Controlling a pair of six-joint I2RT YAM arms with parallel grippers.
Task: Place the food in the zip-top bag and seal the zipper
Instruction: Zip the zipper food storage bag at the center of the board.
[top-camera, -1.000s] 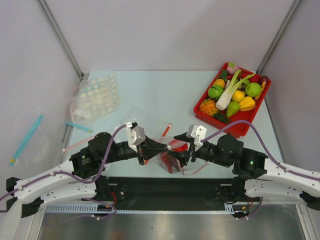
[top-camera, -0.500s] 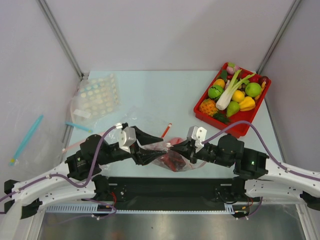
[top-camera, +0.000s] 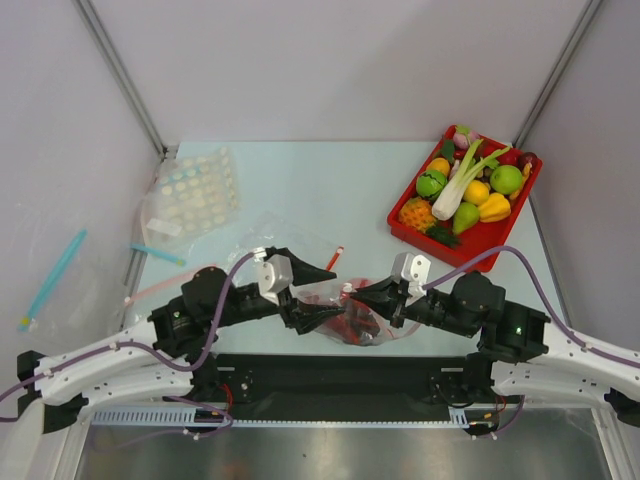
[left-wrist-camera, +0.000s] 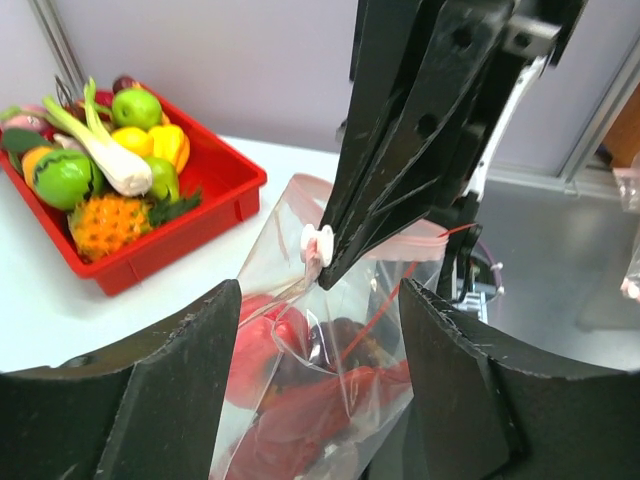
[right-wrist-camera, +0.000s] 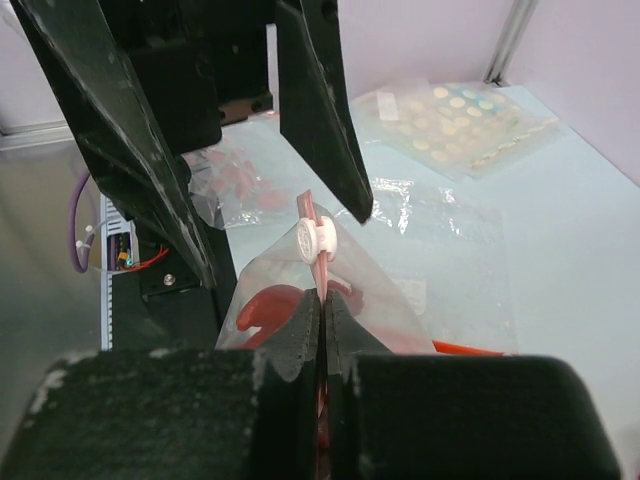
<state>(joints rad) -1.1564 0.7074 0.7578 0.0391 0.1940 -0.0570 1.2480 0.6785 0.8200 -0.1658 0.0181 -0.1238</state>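
Observation:
My left gripper should next pinch the zip-top bag's pink zipper beside the white slider, leaving the slider (right-wrist-camera: 313, 238) free to seal the zipper.
The zip-top bag (top-camera: 352, 318) hangs between both grippers near the table's front edge. The food shows through the plastic: a red ball-like fruit (left-wrist-camera: 262, 340), a dark grape bunch (left-wrist-camera: 352, 345) and the red crayfish (left-wrist-camera: 330, 412). My right gripper (top-camera: 363, 293) is shut on the pink zipper (right-wrist-camera: 322, 262), just behind its white slider (right-wrist-camera: 313, 238). My left gripper (top-camera: 330, 293) is open. Its fingers (left-wrist-camera: 150, 400) stand on either side of the bag without touching it.
A red tray (top-camera: 486, 252) of toy produce stands at the back right. A dotted clear bag (top-camera: 190, 195) lies at the back left, another clear bag (top-camera: 275, 235) lies behind the grippers, and a blue strip (top-camera: 52, 275) lies off the table's left side.
My left gripper has opened and let go of the bag. My right gripper has shut on the zipper strip. Both grippers and the bag shifted slightly right.

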